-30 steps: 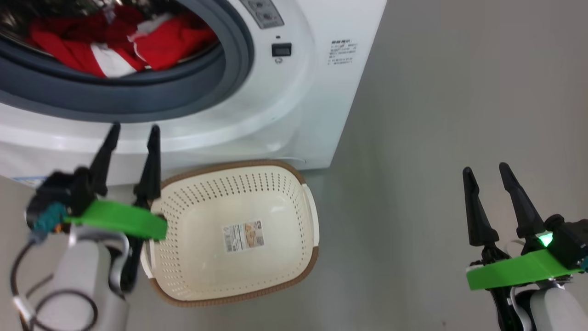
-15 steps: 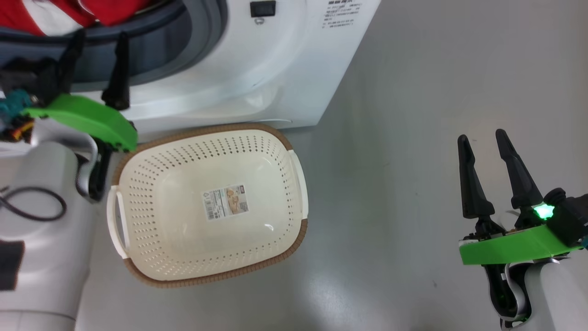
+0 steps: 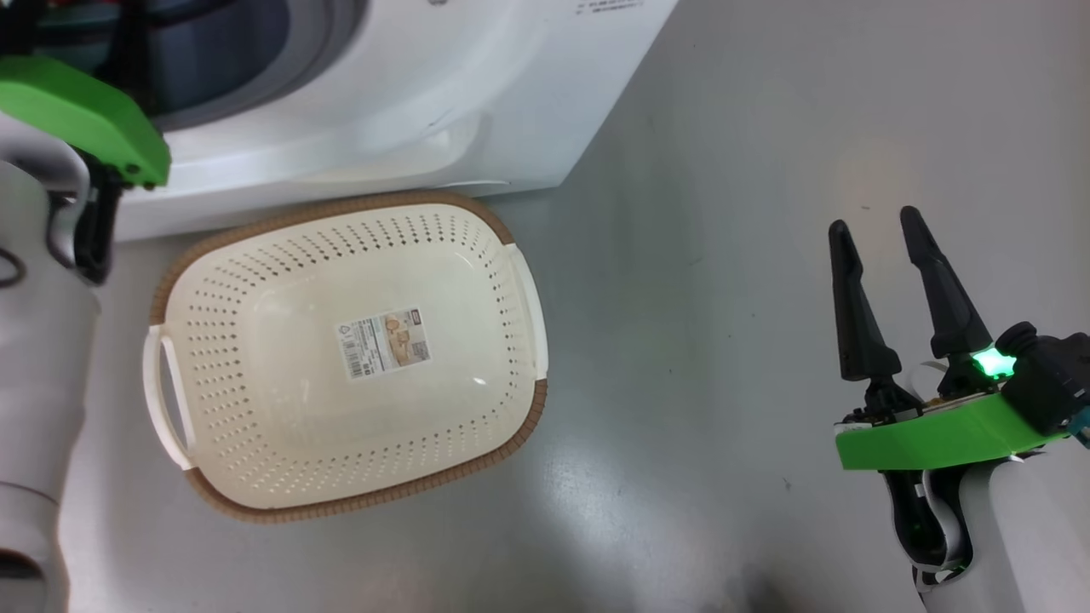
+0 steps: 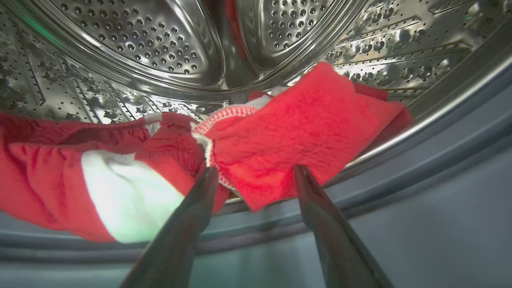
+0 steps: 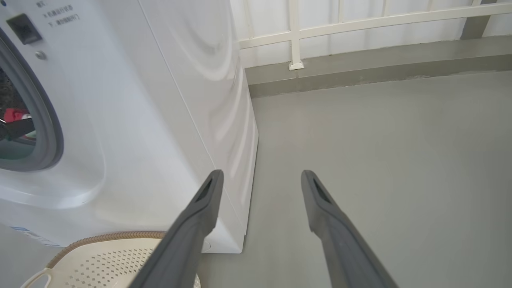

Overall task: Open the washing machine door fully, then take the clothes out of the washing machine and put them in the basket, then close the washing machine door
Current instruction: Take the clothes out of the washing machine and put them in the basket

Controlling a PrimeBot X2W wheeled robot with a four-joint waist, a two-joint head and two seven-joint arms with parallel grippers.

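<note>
My left gripper grabs a corner fold [image 4: 261, 185] of the red clothes [image 4: 304, 124] next, since that fold hangs over the drum's edge while the rest lies slack.
The white washing machine [image 3: 358, 111] fills the top left of the head view, with the cream basket [image 3: 255, 477] on the floor right in front of it, nothing inside but its paper label. In the left wrist view my left gripper [image 4: 256, 174] is open at the mouth of the steel drum [image 4: 132, 44], its fingertips on either side of a fold of the red clothes [image 4: 304, 124]; a white panel [image 4: 128, 200] lies to the left. My right gripper [image 3: 873, 226] stands open over bare floor at the right. The door is out of view.
Grey floor [image 3: 724, 213] spreads right of the machine. The right wrist view shows the machine's side [image 5: 180, 100], a white railing [image 5: 296, 36] and a low grey kerb behind it. My left forearm [image 3: 34, 340] stands beside the basket's left handle.
The head camera has tilted down, so machine and basket slid up and left in the view. My left gripper moved from beside the basket into the drum opening. The right gripper kept open.
</note>
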